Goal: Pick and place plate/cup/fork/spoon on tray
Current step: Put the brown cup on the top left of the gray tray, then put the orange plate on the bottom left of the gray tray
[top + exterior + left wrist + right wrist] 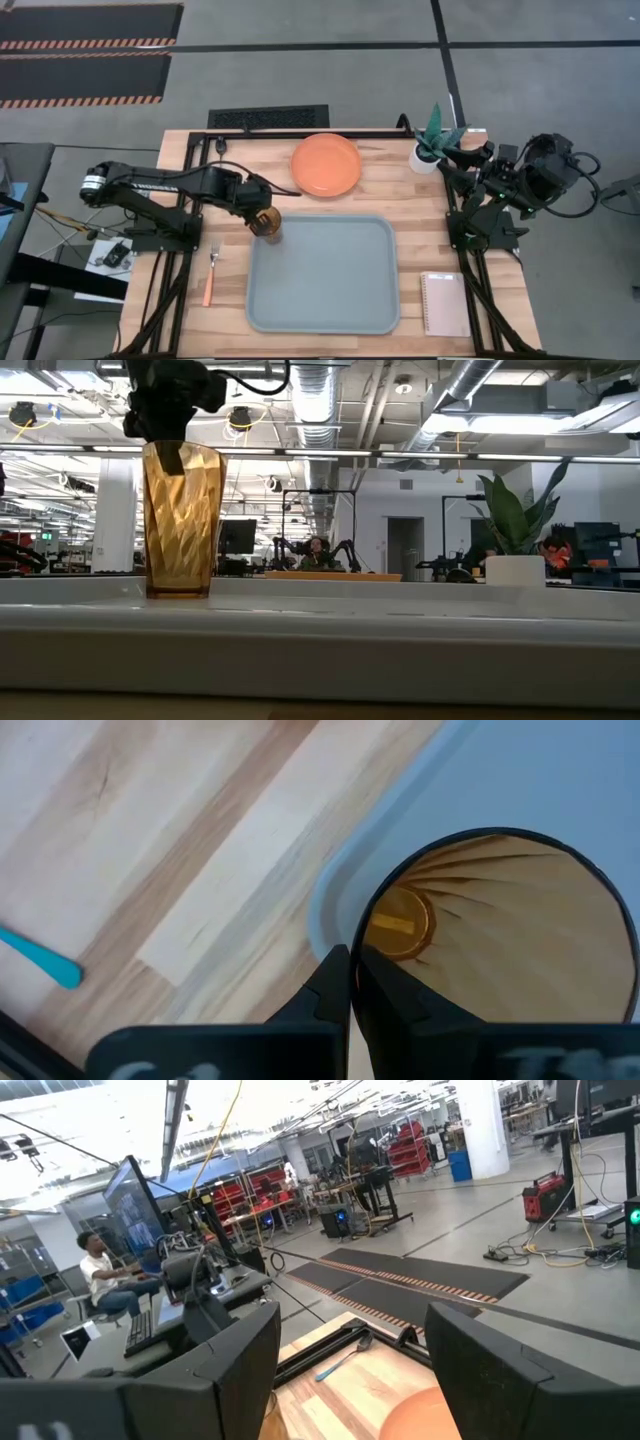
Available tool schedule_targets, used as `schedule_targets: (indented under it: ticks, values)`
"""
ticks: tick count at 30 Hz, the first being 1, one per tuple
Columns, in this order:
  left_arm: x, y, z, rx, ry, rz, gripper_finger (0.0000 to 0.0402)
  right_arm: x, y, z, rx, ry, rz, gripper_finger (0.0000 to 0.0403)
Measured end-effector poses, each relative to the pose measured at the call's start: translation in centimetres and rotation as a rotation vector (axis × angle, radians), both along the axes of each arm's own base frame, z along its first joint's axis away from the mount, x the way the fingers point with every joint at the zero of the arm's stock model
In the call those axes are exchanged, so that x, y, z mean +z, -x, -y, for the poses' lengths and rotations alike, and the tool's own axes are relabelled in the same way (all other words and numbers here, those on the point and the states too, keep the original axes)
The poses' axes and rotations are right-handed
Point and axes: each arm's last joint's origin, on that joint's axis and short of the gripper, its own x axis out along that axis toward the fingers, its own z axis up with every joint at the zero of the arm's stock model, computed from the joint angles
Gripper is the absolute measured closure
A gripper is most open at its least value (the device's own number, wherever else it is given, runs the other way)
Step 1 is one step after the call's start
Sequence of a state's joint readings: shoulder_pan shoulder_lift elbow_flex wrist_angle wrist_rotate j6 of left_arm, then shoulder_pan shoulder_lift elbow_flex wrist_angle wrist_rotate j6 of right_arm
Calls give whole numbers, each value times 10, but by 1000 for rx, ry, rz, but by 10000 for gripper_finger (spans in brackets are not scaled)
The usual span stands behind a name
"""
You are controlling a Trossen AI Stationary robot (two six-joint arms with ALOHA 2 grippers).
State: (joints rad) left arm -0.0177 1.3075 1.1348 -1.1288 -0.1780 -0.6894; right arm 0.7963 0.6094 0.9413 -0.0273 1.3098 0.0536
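The upright amber cup's base sits inside the raised rim at the grey-blue tray's corner and the cup would stand, so my left gripper releases it next.
The amber cup (pixel 268 222) stands upright over the far left corner of the grey-blue tray (pixel 322 300), and my left gripper (pixel 258 212) is shut on its rim. The orange plate (pixel 326 165) lies flat on the table beyond the tray. The orange-handled fork (pixel 210 276) lies left of the tray. The spoon's blue handle (pixel 40 960) shows on the table in the left wrist view. My right gripper (pixel 350 1340) is open and empty at the far right, near the plant. My left gripper holds the cup by its rim (pixel 352 935) on the side toward the table's left, one finger (pixel 395 995) inside the cup and one (pixel 325 990) outside. The fingers come from above, pointing down. The cup stays upright (pixel 182 520); whether its base rests on the tray I cannot tell.
A white pot with a green plant (pixel 432 142) stands at the far right. A pink notebook (pixel 445 303) lies right of the tray near the front edge. Bare wood lies between the tray and the fork.
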Motion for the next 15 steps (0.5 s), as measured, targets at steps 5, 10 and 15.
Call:
schedule_targets:
  ticks: [5, 10, 15]
  values:
    - [1, 2, 0, 11, -3, 9, 391, 0, 0, 0, 0, 5, -4, 131]
    - [2, 2, 0, 4, -10, 12, 321, -1, 0, 0, 0, 11, -10, 131]
    - [2, 1, 0, 6, -10, 24, 228, -1, 0, 0, -1, 14, -14, 131]
